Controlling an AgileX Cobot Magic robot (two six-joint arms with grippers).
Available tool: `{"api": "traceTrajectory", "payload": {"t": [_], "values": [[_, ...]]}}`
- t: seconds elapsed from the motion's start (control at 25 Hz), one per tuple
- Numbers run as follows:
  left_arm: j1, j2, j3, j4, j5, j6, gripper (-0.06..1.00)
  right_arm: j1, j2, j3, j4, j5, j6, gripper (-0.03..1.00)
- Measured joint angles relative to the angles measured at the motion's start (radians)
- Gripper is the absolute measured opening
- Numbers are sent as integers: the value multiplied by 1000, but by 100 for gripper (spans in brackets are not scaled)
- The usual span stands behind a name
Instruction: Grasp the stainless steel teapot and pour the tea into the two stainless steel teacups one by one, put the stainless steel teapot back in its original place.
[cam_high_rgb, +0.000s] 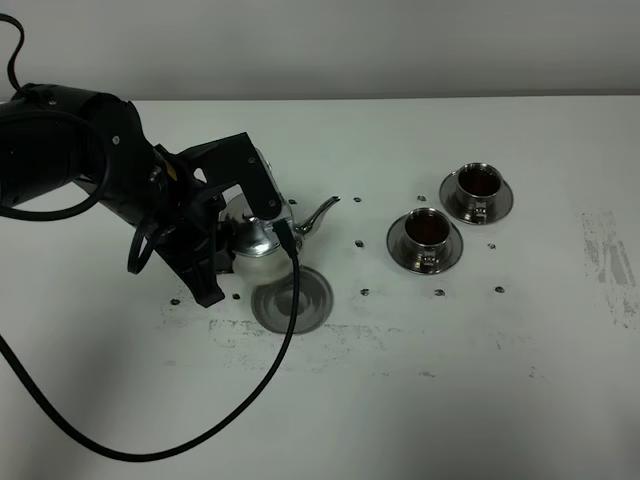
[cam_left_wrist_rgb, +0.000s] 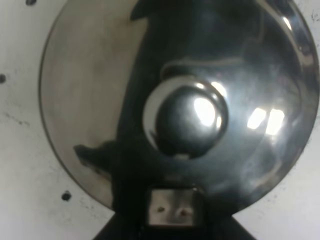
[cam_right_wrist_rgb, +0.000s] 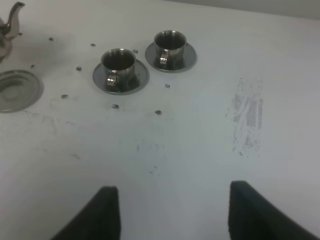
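Observation:
My left gripper should lower the teapot about 6 cm onto the disc next, before it releases the teapot. The teapot hangs above the steel disc (cam_right_wrist_rgb: 17, 89).
My left gripper (cam_high_rgb: 236, 236) is shut on the stainless steel teapot (cam_high_rgb: 262, 238) and holds it above the flat round steel disc (cam_high_rgb: 292, 298), spout (cam_high_rgb: 320, 212) pointing right towards the cups. In the left wrist view the teapot's domed lid and knob (cam_left_wrist_rgb: 187, 120) fill the frame. The two stainless steel teacups (cam_high_rgb: 427, 230) (cam_high_rgb: 478, 181) stand on their saucers at centre right, both dark brown inside. My right gripper (cam_right_wrist_rgb: 175, 215) is open and empty over bare table, well short of the cups (cam_right_wrist_rgb: 118, 61) (cam_right_wrist_rgb: 170, 41). The disc (cam_right_wrist_rgb: 17, 89) and spout (cam_right_wrist_rgb: 12, 12) show in that view too.
A black cable (cam_high_rgb: 280, 345) hangs from the left arm across the disc and loops over the table's front left. Small dark marks dot the white table around the cups. A scuffed patch (cam_high_rgb: 610, 262) lies at the far right.

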Motion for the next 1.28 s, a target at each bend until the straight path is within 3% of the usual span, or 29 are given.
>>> {"api": "traceTrajectory", "payload": {"t": [0.2, 0.52, 1.28], "values": [[-4, 9, 11, -11, 0, -18, 18, 0, 0, 0, 0, 0, 0, 47], [-38, 20, 109, -23, -102, -18, 18, 0, 0, 0, 0, 0, 0, 47], [-63, 94, 110, -32, -188, -38, 18, 0, 0, 0, 0, 0, 0, 47]]}}
